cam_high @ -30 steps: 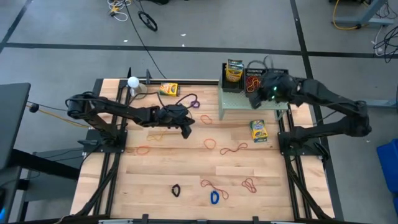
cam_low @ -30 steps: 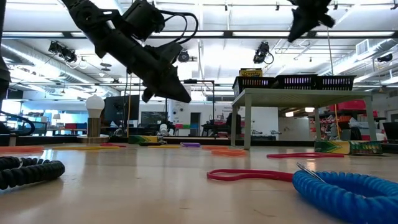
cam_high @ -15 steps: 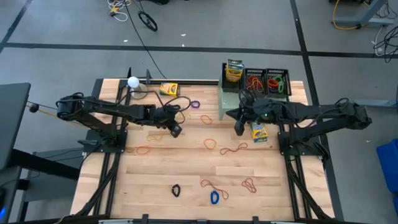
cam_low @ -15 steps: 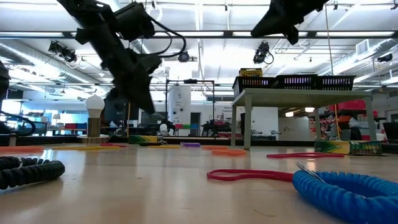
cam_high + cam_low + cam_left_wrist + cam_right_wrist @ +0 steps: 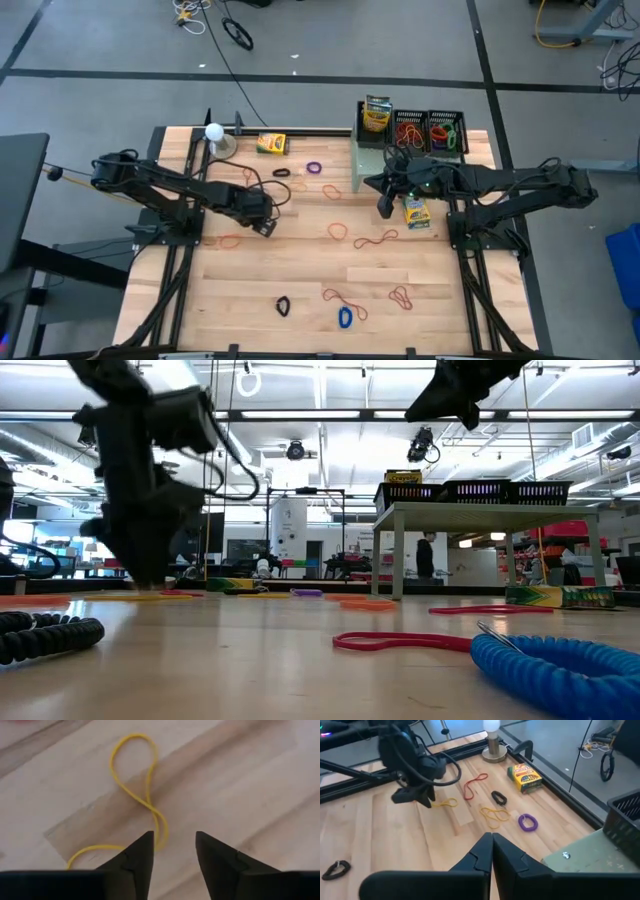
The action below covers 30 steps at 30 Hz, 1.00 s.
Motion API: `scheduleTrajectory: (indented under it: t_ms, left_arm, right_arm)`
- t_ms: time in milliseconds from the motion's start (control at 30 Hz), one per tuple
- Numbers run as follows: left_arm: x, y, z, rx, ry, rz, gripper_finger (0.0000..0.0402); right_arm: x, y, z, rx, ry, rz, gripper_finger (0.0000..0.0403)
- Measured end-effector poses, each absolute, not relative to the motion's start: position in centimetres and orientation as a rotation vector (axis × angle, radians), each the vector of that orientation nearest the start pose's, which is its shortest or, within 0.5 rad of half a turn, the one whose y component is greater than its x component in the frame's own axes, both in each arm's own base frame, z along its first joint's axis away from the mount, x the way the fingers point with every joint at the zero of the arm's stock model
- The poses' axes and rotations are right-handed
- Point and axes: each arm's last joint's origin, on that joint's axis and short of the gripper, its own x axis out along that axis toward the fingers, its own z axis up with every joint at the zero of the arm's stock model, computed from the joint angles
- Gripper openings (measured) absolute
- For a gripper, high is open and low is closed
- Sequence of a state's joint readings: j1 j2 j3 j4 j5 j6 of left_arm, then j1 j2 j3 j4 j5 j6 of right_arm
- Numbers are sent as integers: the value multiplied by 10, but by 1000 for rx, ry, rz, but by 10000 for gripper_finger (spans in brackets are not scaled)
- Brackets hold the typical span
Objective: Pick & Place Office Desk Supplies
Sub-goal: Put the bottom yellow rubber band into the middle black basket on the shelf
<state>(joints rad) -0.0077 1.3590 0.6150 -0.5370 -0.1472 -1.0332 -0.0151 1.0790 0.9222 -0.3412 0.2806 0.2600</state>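
Note:
The robot's left gripper should grab the yellow rubber band's looped cord (image 5: 157,822) next, so that the rubber band can be sorted into its tray.
A yellow rubber band (image 5: 140,785) lies in a twisted figure-eight flat on the wooden table, left of centre. My left gripper (image 5: 172,847) stands open low over it (image 5: 268,228), and the band runs up to one fingertip. My right gripper (image 5: 492,840) is shut on nothing and hangs above the table (image 5: 384,208), beside a crayon box (image 5: 415,211). Another crayon box (image 5: 271,143) lies at the far edge. A third (image 5: 377,113) stands in the left black mesh tray, and the middle one holds rubber bands. More bands lie loose: purple (image 5: 314,167), black (image 5: 281,172), red (image 5: 231,241). My left gripper comes from above with open fingers, pointing down over the yellow band's lower crossing (image 5: 159,832). The band lies slack on the table beside one fingertip (image 5: 142,850). I cannot tell whether the fingers touch it.
The pale green shelf (image 5: 400,168) stands at the far right and carries the trays. A white ball on a stand (image 5: 214,133) is at the far left. Several more bands lie near the front edge, among them blue (image 5: 345,317) and black (image 5: 283,305) ones.
My left gripper has moved toward the table's left and near edges and come down close to the tabletop over the yellow band. My right gripper has come away from the mesh trays toward the table's near left, off the shelf, and then kept still.

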Motion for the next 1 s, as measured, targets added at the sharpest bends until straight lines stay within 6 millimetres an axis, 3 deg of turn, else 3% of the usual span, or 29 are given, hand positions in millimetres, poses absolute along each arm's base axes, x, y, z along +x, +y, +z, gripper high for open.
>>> scheduleTrajectory:
  t_ms: [100,267,700,800,1000]
  left_arm:
    - [208,9,136,-837,1037,787,158]
    - [206,14,133,-803,1033,788,149]
    - [204,15,133,-676,1102,701,35]
    - [207,15,140,-651,1112,665,8]
    - [223,15,171,-592,1004,556,5]
  right_arm:
    - [231,-12,312,172,455,-349,20]
    - [231,-12,312,172,454,-350,20]
    - [231,-12,312,173,448,-351,20]
    - [231,-12,312,174,447,-351,20]
    - [230,-12,311,180,462,-355,20]
